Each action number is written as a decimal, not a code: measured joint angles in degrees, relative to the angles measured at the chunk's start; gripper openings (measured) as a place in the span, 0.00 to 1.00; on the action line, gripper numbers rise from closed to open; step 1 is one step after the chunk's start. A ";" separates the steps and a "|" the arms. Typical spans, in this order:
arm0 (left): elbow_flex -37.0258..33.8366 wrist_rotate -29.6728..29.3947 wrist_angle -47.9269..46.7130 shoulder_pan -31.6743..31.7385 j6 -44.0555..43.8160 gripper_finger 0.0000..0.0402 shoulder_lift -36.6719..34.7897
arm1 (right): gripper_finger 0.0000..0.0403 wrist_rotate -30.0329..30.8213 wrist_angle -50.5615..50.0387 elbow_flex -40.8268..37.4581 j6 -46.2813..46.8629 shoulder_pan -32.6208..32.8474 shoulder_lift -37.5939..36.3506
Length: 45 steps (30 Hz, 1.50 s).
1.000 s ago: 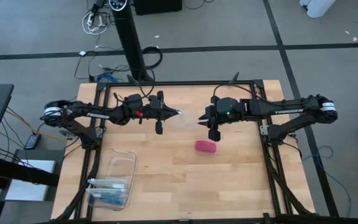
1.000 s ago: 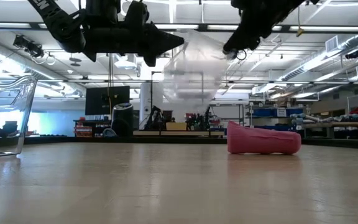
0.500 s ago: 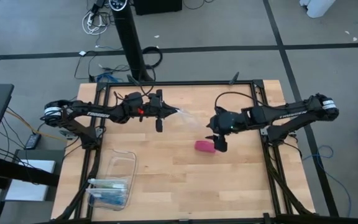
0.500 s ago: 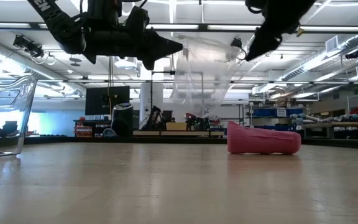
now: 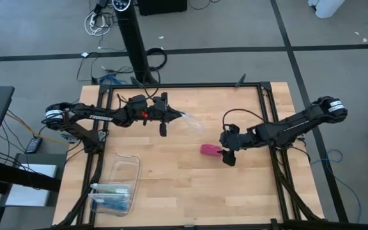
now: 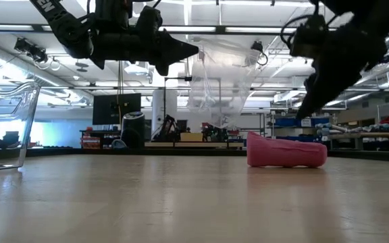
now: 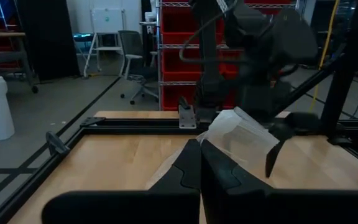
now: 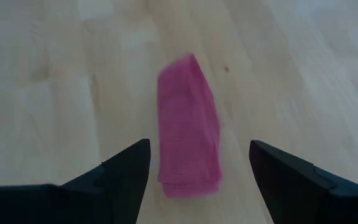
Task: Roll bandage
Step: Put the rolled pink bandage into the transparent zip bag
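My right gripper should next grab the bandage by its end [image 8: 189, 185] to slip the rolled bandage into the clear plastic bag.
The bandage [image 5: 209, 150] is a short magenta-pink roll lying on its side on the wooden table, right of centre; the low view shows it too [image 6: 286, 153]. My right gripper [image 8: 199, 145] hovers open just above it, tilted down, one finger on either side and neither touching it. My left gripper [image 5: 181, 115] is raised and level above the table's far half. It is shut on a clear plastic bag [image 6: 215, 77]. My left gripper pinches an edge of the clear plastic bag [image 7: 219, 140] between its two shut fingers. The fingers lie level and point toward the table's right. The bag hangs slack and crumpled beyond and below the fingertips, clear of the table.
A clear plastic box with blue contents [image 5: 115, 188] stands at the table's near left corner. The black frame rails [image 5: 270, 160] run along the table's edges. Bare wood lies between the box and the bandage.
My right gripper has left the bag, dropped toward the table's near edge and come down over the bandage, tipping further downward. The bag, earlier spread between both grippers, has collapsed and now hangs from my left gripper alone.
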 joint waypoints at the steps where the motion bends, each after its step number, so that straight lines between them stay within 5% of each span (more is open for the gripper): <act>1: 0.00 0.00 0.00 0.00 -0.02 0.00 0.00 | 0.68 0.42 0.92 -1.18 0.43 0.06 0.00; 10: 0.00 0.00 0.01 0.00 -0.11 0.00 0.00 | 0.68 0.63 9.24 -7.69 2.15 0.33 0.37; 22: -0.02 -0.02 0.11 0.00 -0.16 0.00 0.00 | 0.66 -0.97 16.26 -7.76 2.27 0.46 10.94; 32: -0.03 -0.03 0.04 0.00 -0.22 0.00 -0.02 | 0.26 -2.04 17.03 -7.41 3.01 0.52 12.90; 37: -0.02 -2.91 -1.55 0.00 0.01 0.00 -0.02 | 0.14 -1.98 9.17 -3.11 0.47 2.03 7.95; 45: -0.02 -13.80 -6.43 -0.02 -1.51 0.00 -0.02 | 0.14 8.49 -24.69 17.51 0.21 4.04 4.85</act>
